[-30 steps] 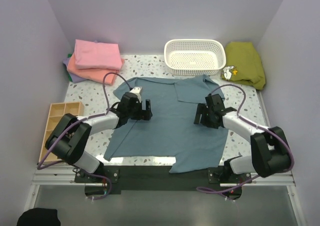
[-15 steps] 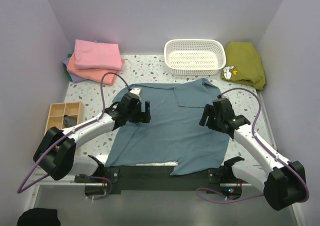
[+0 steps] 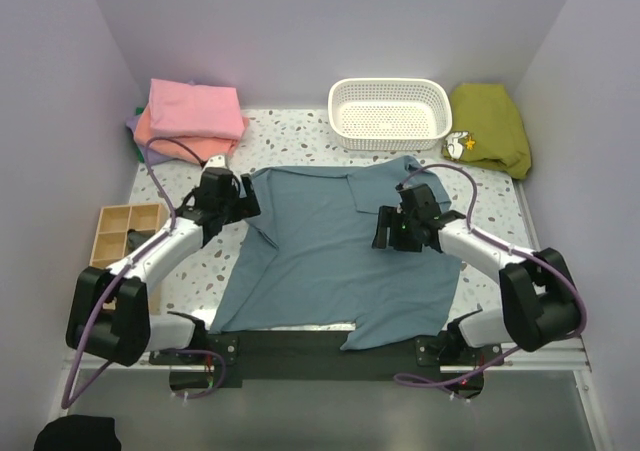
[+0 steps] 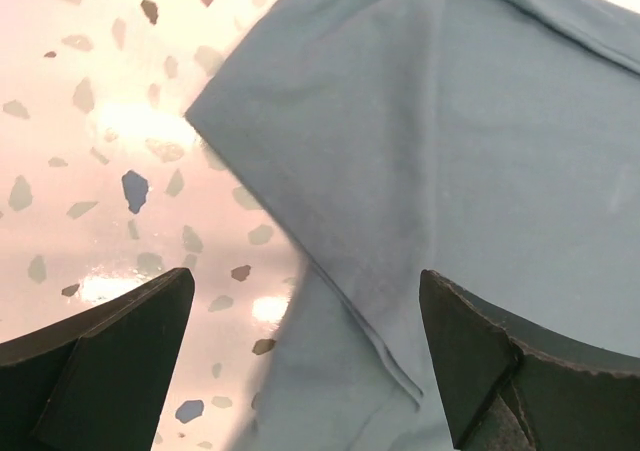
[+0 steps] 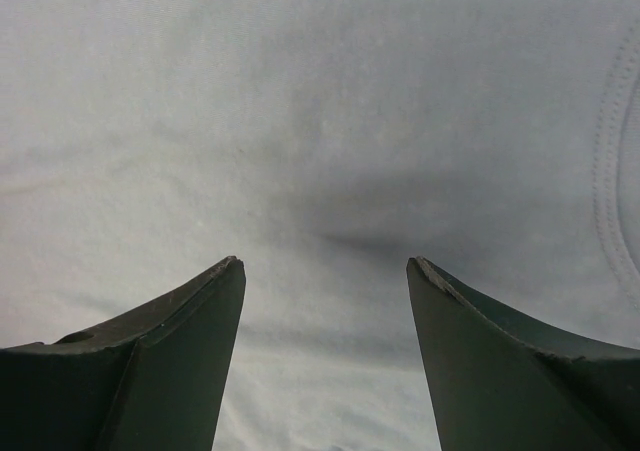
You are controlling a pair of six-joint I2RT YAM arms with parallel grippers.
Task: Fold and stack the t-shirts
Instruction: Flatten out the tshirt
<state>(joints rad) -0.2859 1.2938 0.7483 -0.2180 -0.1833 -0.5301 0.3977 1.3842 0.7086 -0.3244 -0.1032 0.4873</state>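
Observation:
The t-shirt point(image 3: 330, 261) needs to be grabbed next by the folded-over corner point(image 3: 250, 223) of its bottom hem with my left gripper. Then that side of the t-shirt can be pulled straight for folding.
A dusty blue-grey t-shirt point(image 3: 330, 261) lies spread on the speckled table, its top right part folded over. My left gripper point(image 3: 245, 203) is open over the folded-over corner of the shirt's bottom hem; in the left wrist view point(image 4: 305, 291) the corner point(image 4: 420, 151) and its hem lie between the dark fingers point(image 4: 110, 361). My right gripper point(image 3: 385, 236) is open over the shirt's right middle; in the right wrist view point(image 5: 325, 263) only smooth blue cloth point(image 5: 320, 121) shows between the fingers point(image 5: 160, 361). Folded pink point(image 3: 193, 108), salmon-orange point(image 3: 165, 143) and lavender point(image 3: 132, 123) shirts are stacked at the back left.
A white mesh basket point(image 3: 390, 111) stands at the back centre. An olive-green garment point(image 3: 490, 126) lies at the back right. A wooden compartment tray point(image 3: 125, 233) sits at the left edge. Walls close in on three sides.
My left gripper has moved left and back, from over the shirt's body to the folded-over corner of its bottom hem. My right gripper has moved left, further over the shirt. The shirt's collar end shifted slightly.

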